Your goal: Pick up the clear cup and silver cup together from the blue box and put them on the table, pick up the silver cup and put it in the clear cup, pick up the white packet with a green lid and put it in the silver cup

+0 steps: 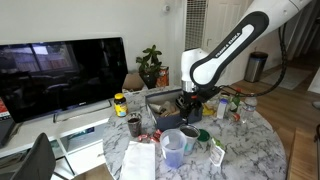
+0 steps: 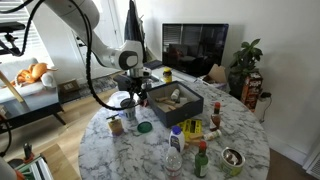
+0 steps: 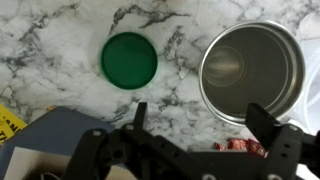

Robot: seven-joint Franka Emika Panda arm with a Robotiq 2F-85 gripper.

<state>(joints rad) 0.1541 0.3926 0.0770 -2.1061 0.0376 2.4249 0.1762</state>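
Note:
The silver cup's base has to stay free to go into the clear cup, so my gripper will next grab the silver cup by its rim, with one fingertip inside and one outside.
In the wrist view my gripper [image 3: 202, 112] is open and empty, just above the marble table [image 3: 60, 25]. The silver cup [image 3: 250, 68] stands upright on the table by my right finger, seen from above. A pale rim rings it, and I cannot tell whether that is the clear cup around it. A corner of the blue box [image 3: 55, 135] shows at lower left. In both exterior views the gripper [image 1: 190, 100] [image 2: 133, 93] hangs low beside the blue box [image 1: 162, 121] [image 2: 186, 106]. I cannot pick out the white packet for sure.
A flat green disc [image 3: 130, 60] [image 2: 144, 127] lies on the table by my left finger. A red wrapper [image 3: 240, 148] lies under the gripper. A dark tumbler [image 2: 116, 125], a capped bottle [image 2: 176, 146], sauce bottles and a metal bowl [image 2: 232, 158] crowd the table.

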